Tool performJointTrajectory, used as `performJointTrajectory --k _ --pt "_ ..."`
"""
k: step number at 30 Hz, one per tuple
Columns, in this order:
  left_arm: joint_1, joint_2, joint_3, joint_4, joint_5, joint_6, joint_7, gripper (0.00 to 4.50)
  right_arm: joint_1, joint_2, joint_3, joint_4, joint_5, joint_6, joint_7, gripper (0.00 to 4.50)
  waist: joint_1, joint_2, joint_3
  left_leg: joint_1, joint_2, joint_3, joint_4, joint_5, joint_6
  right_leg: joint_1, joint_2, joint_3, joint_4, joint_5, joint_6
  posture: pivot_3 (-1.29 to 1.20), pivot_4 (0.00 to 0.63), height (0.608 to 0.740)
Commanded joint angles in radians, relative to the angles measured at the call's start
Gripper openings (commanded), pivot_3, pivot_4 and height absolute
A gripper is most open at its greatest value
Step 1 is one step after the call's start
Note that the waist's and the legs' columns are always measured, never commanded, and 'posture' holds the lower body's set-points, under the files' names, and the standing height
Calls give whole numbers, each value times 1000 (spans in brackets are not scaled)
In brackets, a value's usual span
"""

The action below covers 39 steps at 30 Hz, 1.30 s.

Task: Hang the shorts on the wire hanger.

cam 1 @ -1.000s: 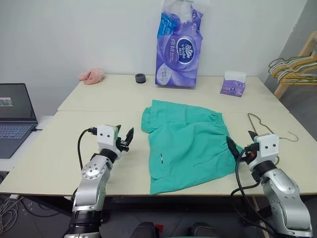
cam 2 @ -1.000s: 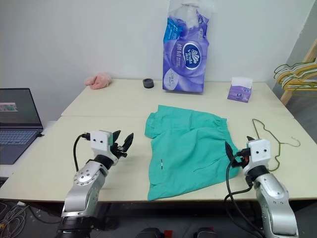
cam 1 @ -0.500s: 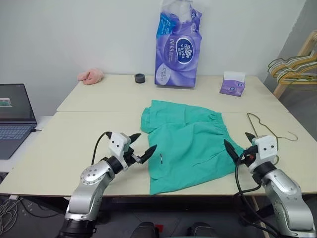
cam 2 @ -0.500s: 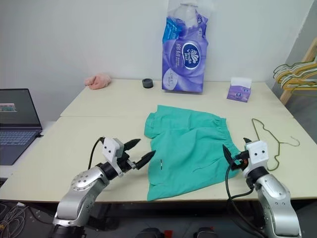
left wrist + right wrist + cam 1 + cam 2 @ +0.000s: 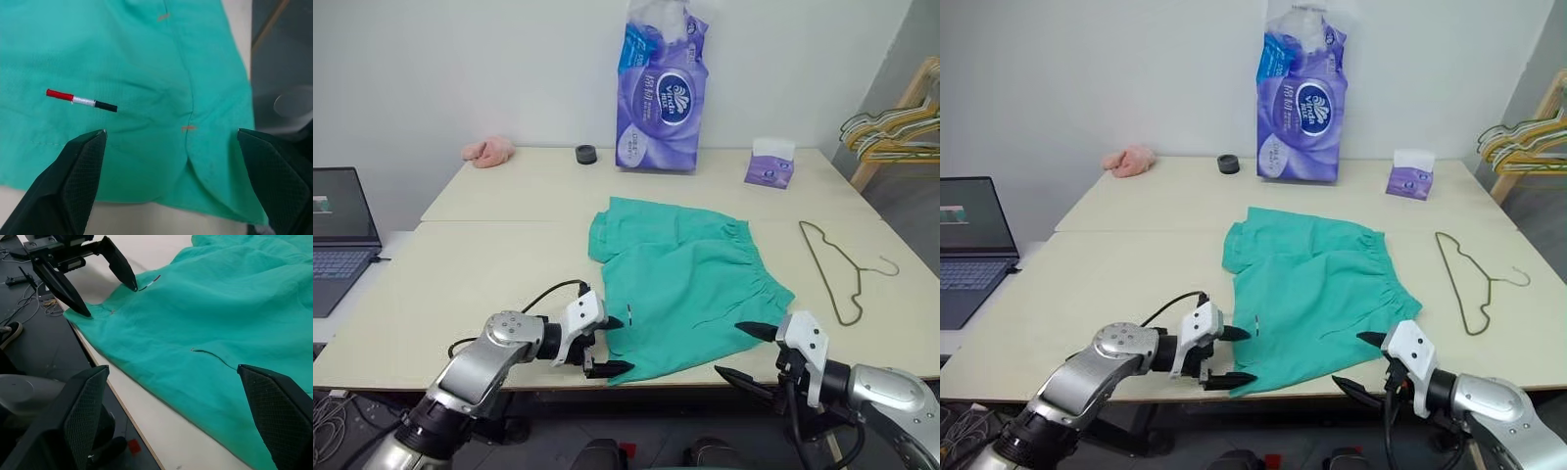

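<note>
The shorts [image 5: 685,284] lie flat, and their near corner reaches the table's edge. To hang the shorts, my left gripper will next grab that hem corner.
The teal-green shorts [image 5: 685,284] lie flat in the middle of the table, waistband to the right and a small tag [image 5: 80,100] near the near hem. The wire hanger [image 5: 832,269] lies flat to their right, apart from them. My left gripper [image 5: 619,345] is open at the shorts' near left corner, pointing right, with one finger [image 5: 83,181] by the tag and the other at the table's edge. My right gripper [image 5: 729,351] is open off the near edge, pointing left toward the hem. It holds nothing. The right wrist view shows the left gripper [image 5: 108,299] at the shorts [image 5: 220,308].
At the back of the table stand a purple pack of tissue rolls [image 5: 661,88], a small purple tissue box [image 5: 771,164], a black roll [image 5: 584,154] and a pink cloth [image 5: 487,151]. A laptop [image 5: 337,235] sits at the left. More hangers [image 5: 891,127] hang at the far right.
Both arms drew back to the table's near edge. The left gripper swung right to the shorts' near corner and opened wider. The right gripper turned left, away from the hanger.
</note>
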<state>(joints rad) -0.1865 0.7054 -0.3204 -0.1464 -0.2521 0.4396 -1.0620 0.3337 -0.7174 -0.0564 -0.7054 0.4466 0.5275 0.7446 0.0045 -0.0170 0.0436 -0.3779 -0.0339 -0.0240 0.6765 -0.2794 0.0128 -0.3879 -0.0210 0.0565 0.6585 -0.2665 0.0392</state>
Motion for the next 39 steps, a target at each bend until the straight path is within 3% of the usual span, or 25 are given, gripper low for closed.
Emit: performJointTrajectory --k 1,7,22,31,36,39 --pt "-29 -7 -18 25 35 -59 -26 4494 9 -5 -18 -35 4 -22 5 4500 -4 0 1 0 0 0 0 0 0 0 0 0 0 0 0 -50 25 740" --pt "-17 -55 -41 63 66 -135 -28 4494 56 13 -31 6 -52 -121 -1 4500 -7 0 1 0 1 0 0 -1 -1 0 0 -1 0 0 0 -65 29 740" --pt "-41 -128 0 169 159 -323 58 21 12 -52 -70 183 -238 -325 19 4500 -7 0 2 0 2 0 0 -1 -1 0 0 -2 0 1 1 -66 36 740" --pt "-102 -147 70 186 118 -317 64 21 -153 -217 24 496 -642 -741 -48 4500 -9 0 5 0 2 1 0 -1 -1 0 1 -3 0 1 1 -65 37 740" --pt "-119 -144 91 179 97 -303 49 21 -237 -252 112 627 -803 -889 -96 4500 -13 1 6 0 2 1 0 -1 -1 0 1 -2 0 2 2 -59 35 740" --pt "-124 -147 104 165 73 -283 40 21 -348 -214 201 728 -908 -956 -146 4500 -18 0 6 1 2 1 0 -1 -1 1 1 -2 1 3 1 -55 33 740"
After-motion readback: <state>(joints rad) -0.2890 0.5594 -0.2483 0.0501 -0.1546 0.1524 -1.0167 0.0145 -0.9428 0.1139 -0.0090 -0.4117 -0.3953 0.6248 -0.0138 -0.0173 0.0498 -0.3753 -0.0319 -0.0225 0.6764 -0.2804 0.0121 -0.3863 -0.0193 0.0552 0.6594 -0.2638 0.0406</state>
